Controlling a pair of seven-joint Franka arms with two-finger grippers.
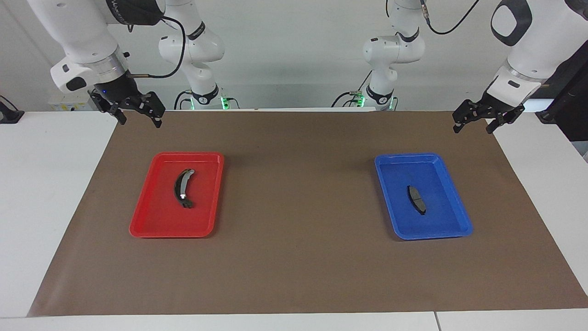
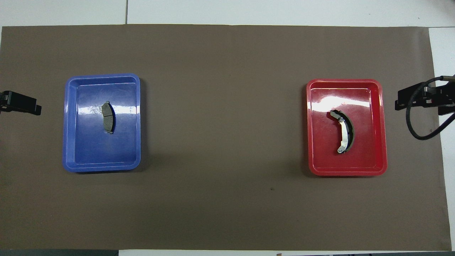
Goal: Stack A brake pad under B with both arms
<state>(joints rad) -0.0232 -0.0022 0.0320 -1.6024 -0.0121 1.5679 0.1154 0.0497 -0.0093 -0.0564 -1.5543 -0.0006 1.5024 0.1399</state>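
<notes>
My left gripper should stack the dark-grey brake pad under the arc-shaped brake shoe [image 2: 346, 132], so it needs to grab its middle [image 2: 108, 117] next.
The short flat dark-grey brake pad [image 1: 416, 199] lies in the blue tray [image 1: 448, 230] toward the left arm's end; it also shows in the overhead view [image 2: 108, 117]. The long arc-shaped brake shoe B [image 1: 182, 188] with a silver strip lies in the red tray [image 1: 151, 227] toward the right arm's end; it also shows in the overhead view [image 2: 344, 132]. My left gripper [image 1: 473, 128] hangs open and empty in the air over the mat's short edge, apart from the blue tray. My right gripper [image 1: 140, 120] hangs open and empty over the mat's side edge, apart from the red tray.
A brown mat [image 1: 294, 266] covers the middle of the white table [image 1: 41, 193]. In the overhead view the blue tray [image 2: 71, 156] and red tray [image 2: 380, 160] sit far apart, and the left gripper [image 2: 21, 103] and right gripper [image 2: 419, 99] show at the edges.
</notes>
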